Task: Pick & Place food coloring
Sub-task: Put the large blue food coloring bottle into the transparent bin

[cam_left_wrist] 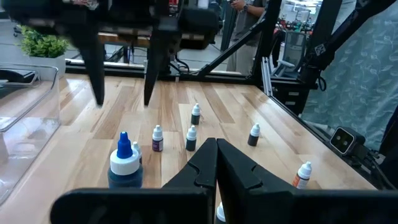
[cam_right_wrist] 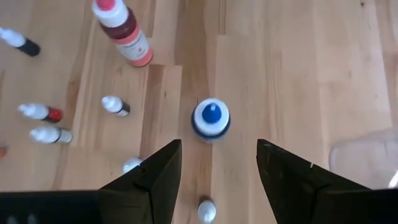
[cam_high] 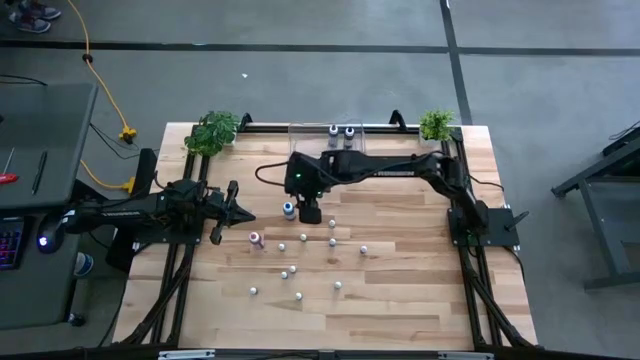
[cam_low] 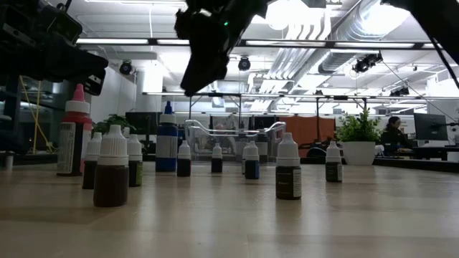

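The blue food coloring bottle needs to go into the bin (cam_high: pixel 326 136), so my right gripper should next grab it just under its cap (cam_high: pixel 289 214).
The blue-capped food coloring bottle (cam_high: pixel 289 209) (cam_right_wrist: pixel 211 119) stands upright on its base on the wooden table. My right gripper (cam_high: pixel 309 212) (cam_right_wrist: pixel 217 146) hovers above it, pointing down, open, with the bottle just ahead of the gap between its fingers. A pink-capped bottle (cam_high: pixel 255 239) (cam_right_wrist: pixel 122 32) stands nearby, and several small white-capped bottles (cam_high: pixel 303 237) (cam_low: pixel 288 167) are scattered toward the near edge. My left gripper (cam_high: pixel 243 213) (cam_left_wrist: pixel 216 149) is shut, level above the table, left of the bottles.
A clear plastic bin (cam_high: pixel 300 135) (cam_low: pixel 229 136) sits at the far edge with two bottles (cam_high: pixel 341 131) inside. Two small plants (cam_high: pixel 212 130) (cam_high: pixel 436 124) stand at the far corners. Bare wood lies along the near edge and the right side.
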Action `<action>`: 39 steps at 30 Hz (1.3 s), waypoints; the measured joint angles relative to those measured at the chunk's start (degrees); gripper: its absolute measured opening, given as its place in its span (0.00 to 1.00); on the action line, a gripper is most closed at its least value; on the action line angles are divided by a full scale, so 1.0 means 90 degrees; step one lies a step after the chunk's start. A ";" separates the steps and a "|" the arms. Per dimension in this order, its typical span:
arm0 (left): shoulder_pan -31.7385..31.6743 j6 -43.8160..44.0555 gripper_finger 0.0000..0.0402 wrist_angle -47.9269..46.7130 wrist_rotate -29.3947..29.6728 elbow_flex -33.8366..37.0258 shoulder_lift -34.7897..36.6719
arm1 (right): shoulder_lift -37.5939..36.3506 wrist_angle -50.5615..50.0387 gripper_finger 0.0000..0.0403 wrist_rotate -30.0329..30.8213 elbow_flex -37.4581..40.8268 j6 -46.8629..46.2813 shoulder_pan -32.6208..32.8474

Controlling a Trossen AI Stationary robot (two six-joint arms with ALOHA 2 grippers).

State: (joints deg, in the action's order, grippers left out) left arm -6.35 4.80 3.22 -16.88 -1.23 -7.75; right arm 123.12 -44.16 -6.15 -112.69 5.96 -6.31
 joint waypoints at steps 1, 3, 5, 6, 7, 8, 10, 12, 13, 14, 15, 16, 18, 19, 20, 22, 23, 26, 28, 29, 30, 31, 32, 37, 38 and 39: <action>0.0000 0.0000 0.01 0.0000 0.0001 0.0000 -0.0002 | 0.0110 -0.0018 0.49 -0.0002 -0.0108 -0.0015 0.0000; 0.0000 0.0000 0.01 0.0000 0.0004 0.0000 0.0000 | 0.0292 -0.0121 0.49 -0.0003 -0.0318 -0.0111 0.0000; 0.0000 0.0000 0.01 0.0000 0.0007 0.0001 0.0000 | 0.0452 -0.0138 0.49 -0.0037 -0.0537 -0.0122 0.0000; 0.0000 0.0000 0.01 0.0000 0.0005 0.0000 0.0000 | 0.0524 -0.0181 0.49 -0.0049 -0.0650 -0.0122 0.0004; 0.0000 0.0000 0.01 0.0000 0.0007 0.0001 0.0000 | 0.0592 -0.0231 0.49 -0.0058 -0.0748 -0.0121 0.0011; 0.0000 0.0000 0.01 -0.0002 0.0008 0.0002 0.0000 | 0.0643 -0.0260 0.49 -0.0067 -0.0818 -0.0118 0.0017; 0.0000 0.0000 0.01 -0.0002 0.0005 -0.0001 0.0000 | 0.0741 -0.0292 0.49 -0.0078 -0.0913 -0.0099 0.0029; 0.0000 0.0000 0.01 -0.0002 0.0007 -0.0001 -0.0002 | 0.0857 -0.0342 0.49 -0.0085 -0.0979 -0.0083 0.0041; 0.0000 0.0000 0.01 -0.0002 0.0007 -0.0001 0.0000 | 0.0919 -0.0378 0.49 -0.0090 -0.1025 -0.0080 0.0041; 0.0000 0.0000 0.01 -0.0002 0.0007 -0.0001 0.0000 | 0.0980 -0.0400 0.49 -0.0091 -0.1072 -0.0081 0.0044; 0.0000 0.0000 0.01 -0.0002 0.0007 -0.0001 0.0000 | 0.1036 -0.0415 0.49 -0.0097 -0.1127 -0.0080 0.0053; 0.0000 0.0001 0.01 -0.0002 0.0007 0.0002 -0.0001 | 0.1078 -0.0418 0.49 -0.0097 -0.1168 -0.0078 0.0055; 0.0000 0.0001 0.01 -0.0002 0.0007 -0.0001 0.0000 | 0.1157 -0.0390 0.49 -0.0097 -0.1250 -0.0075 0.0070; 0.0000 0.0001 0.01 -0.0002 0.0007 -0.0001 0.0000 | 0.1195 -0.0384 0.49 -0.0098 -0.1291 -0.0072 0.0073; 0.0000 0.0000 0.01 -0.0002 0.0007 -0.0001 0.0000 | 0.1219 -0.0396 0.49 -0.0097 -0.1313 -0.0073 0.0078; 0.0000 0.0000 0.01 -0.0002 0.0007 0.0002 0.0000 | 0.1250 -0.0402 0.49 -0.0100 -0.1316 -0.0087 0.0078; 0.0000 0.0000 0.01 -0.0002 0.0005 0.0002 0.0000 | 0.1252 -0.0410 0.49 -0.0100 -0.1305 -0.0089 0.0078; 0.0000 0.0000 0.01 -0.0002 0.0006 0.0000 -0.0001 | 0.1251 -0.0424 0.49 -0.0100 -0.1296 -0.0091 0.0078; 0.0000 0.0000 0.01 -0.0002 0.0005 0.0001 0.0000 | 0.1252 -0.0449 0.49 -0.0100 -0.1293 -0.0092 0.0078; 0.0000 0.0000 0.01 -0.0002 0.0005 0.0001 0.0000 | 0.1252 -0.0446 0.49 -0.0100 -0.1293 -0.0092 0.0078; 0.0000 0.0000 0.01 -0.0002 0.0005 0.0000 0.0000 | 0.1252 -0.0444 0.49 -0.0097 -0.1293 -0.0090 0.0078; 0.0000 0.0000 0.01 -0.0002 0.0005 -0.0001 0.0000 | 0.1261 -0.0440 0.49 -0.0090 -0.1293 -0.0090 0.0078; 0.0000 0.0000 0.01 -0.0002 0.0005 0.0002 0.0000 | 0.1292 -0.0416 0.49 -0.0075 -0.1296 -0.0090 0.0078; 0.0000 0.0000 0.01 -0.0002 0.0005 0.0002 0.0000 | 0.1400 -0.0308 0.49 -0.0074 -0.1291 -0.0102 0.0078; 0.0000 0.0000 0.01 -0.0002 0.0005 0.0002 0.0000 | 0.1405 -0.0314 0.49 -0.0075 -0.1291 -0.0107 0.0078; 0.0000 0.0000 0.01 -0.0002 0.0005 0.0000 0.0000 | 0.1407 -0.0346 0.49 -0.0071 -0.1291 -0.0109 0.0078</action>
State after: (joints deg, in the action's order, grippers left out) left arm -6.35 4.80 3.20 -16.84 -1.23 -7.75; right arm 135.79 -47.28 -6.79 -124.31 4.97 -5.61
